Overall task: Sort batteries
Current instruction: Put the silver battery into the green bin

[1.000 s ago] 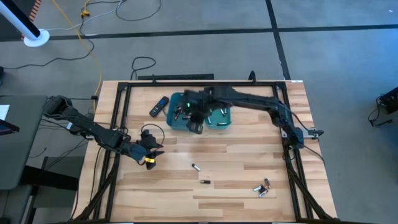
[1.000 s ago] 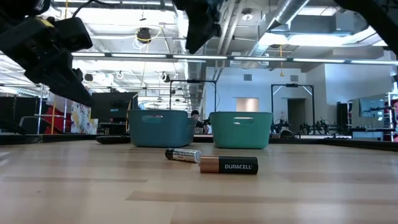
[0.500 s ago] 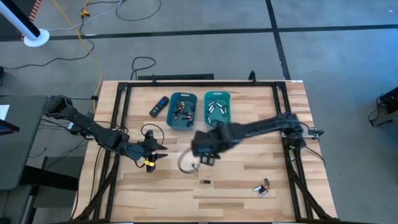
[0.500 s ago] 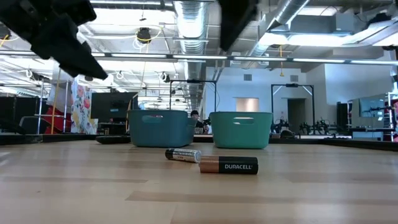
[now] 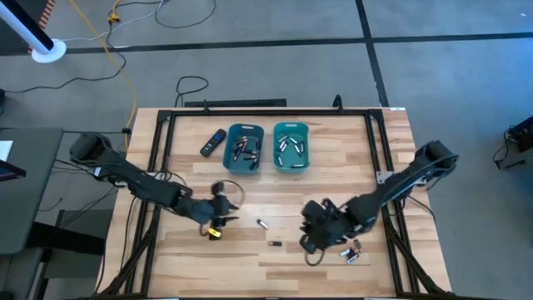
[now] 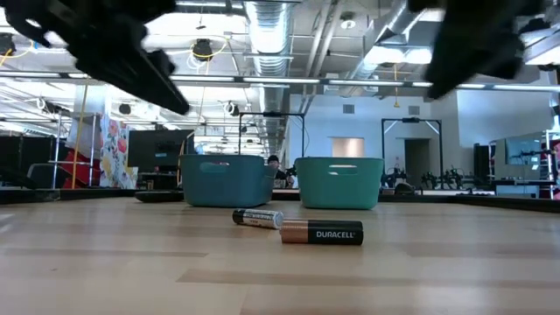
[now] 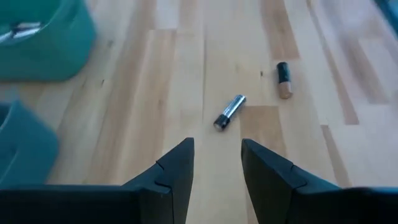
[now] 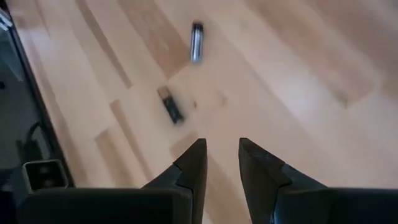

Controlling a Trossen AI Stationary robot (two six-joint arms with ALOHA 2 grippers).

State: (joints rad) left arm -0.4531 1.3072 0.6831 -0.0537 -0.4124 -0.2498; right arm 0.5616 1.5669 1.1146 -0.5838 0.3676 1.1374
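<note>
The silvery battery is to join the bin of silvery batteries. I need to grab it next by its silver body (image 5: 262, 223) (image 7: 232, 109) with my left gripper.
A silvery battery (image 5: 261, 223) and a dark battery with a copper end (image 5: 274, 243) lie on their sides on the wooden table, between my two grippers. Both also show in the low view, the silvery one (image 6: 257, 218) and the dark one (image 6: 321, 233). Several more batteries (image 5: 351, 252) lie near the front right. My left gripper (image 5: 225, 216) is open and empty, left of the silvery battery (image 7: 229, 112). My right gripper (image 5: 306, 241) is open and empty, just right of the dark battery (image 8: 169, 106). Two teal bins (image 5: 245, 148) (image 5: 291, 147) at the back hold batteries.
A flat black remote with a blue button (image 5: 213, 142) lies left of the bins. A black frame (image 5: 158, 167) runs along the table's left, right and far sides. Bare wood lies between the bins and the loose batteries.
My right gripper has swung from above the bins toward the table's near edge and then right, ending beside the dark battery near the front-right cluster. My left gripper has moved a little toward the right, toward the silvery battery. The batteries have stayed in place.
</note>
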